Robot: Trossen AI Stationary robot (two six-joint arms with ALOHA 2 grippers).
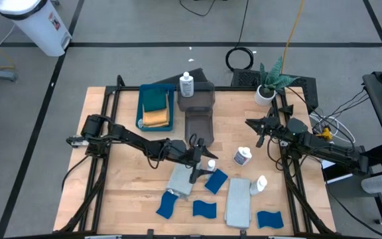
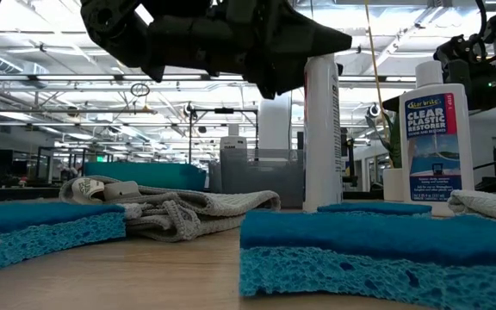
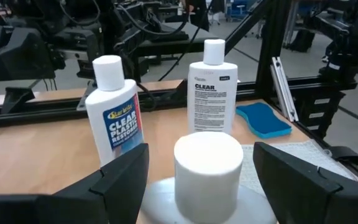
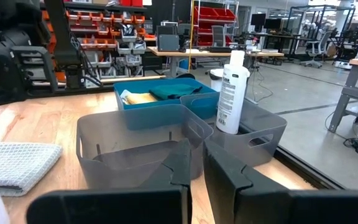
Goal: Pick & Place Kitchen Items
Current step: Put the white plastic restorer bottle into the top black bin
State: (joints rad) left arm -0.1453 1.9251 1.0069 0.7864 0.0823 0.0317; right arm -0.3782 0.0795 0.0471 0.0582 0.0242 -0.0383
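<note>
The small white bottle has to go in the grey bin, so the robot's left gripper should next grab it by its white cap (image 1: 211, 162).
My left gripper (image 1: 203, 162) is open at the table's middle, over a small white bottle (image 1: 211, 164) that stands upright. In the left wrist view its fingers stand on either side of the bottle's white cap (image 3: 207, 167), apart from it. Two more white labelled bottles (image 1: 242, 157) (image 1: 260, 184) stand to the right, and another (image 1: 186, 84) stands in the far grey bin. Blue sponges (image 1: 215, 180) (image 1: 167, 204) (image 1: 204, 209) and two grey cloths (image 1: 181, 178) (image 1: 239, 199) lie along the near side. My right gripper (image 1: 257, 129) is shut and empty at the right.
Two grey bins (image 1: 197, 123) (image 1: 201, 98) stand at the far middle. Left of them is a blue tray (image 1: 140, 109) that holds a dark green and an orange cloth. A potted plant (image 1: 267, 86) stands at the far right. Another blue sponge (image 1: 269, 219) lies near the front right.
</note>
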